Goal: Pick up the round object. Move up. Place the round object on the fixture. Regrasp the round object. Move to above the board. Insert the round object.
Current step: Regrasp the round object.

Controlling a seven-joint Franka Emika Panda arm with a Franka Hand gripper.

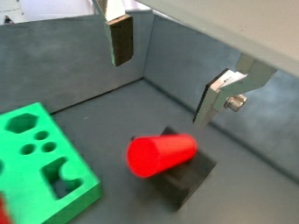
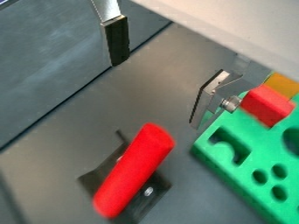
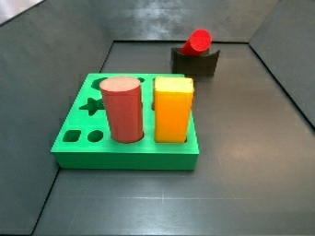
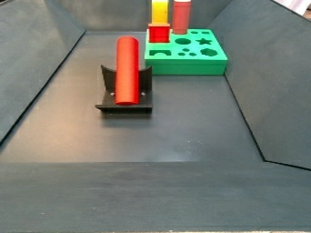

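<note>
My gripper grips the bright red peg (image 4: 126,67) by its upper end next, to insert it into the green board.
The round object, a glossy bright red peg (image 4: 126,67), lies on its side in the notch of the dark fixture (image 4: 123,102). It also shows in both wrist views (image 1: 159,154) (image 2: 132,167) and in a side view (image 3: 197,41). The fixture shows there too (image 1: 187,180) (image 3: 197,63). My gripper (image 1: 163,74) (image 2: 162,74) is open and empty, above the peg with its fingers (image 1: 121,40) (image 2: 114,40) apart from it. The green board (image 3: 123,138) (image 4: 186,52) lies apart from the fixture, also in both wrist views (image 1: 41,166) (image 2: 251,157). The gripper is out of view in both side views.
A thick salmon-red cylinder (image 3: 122,111) (image 4: 181,15) and an orange-yellow block (image 3: 174,109) (image 4: 159,11) stand upright in the board. Grey walls (image 3: 50,37) enclose the floor on all sides.
</note>
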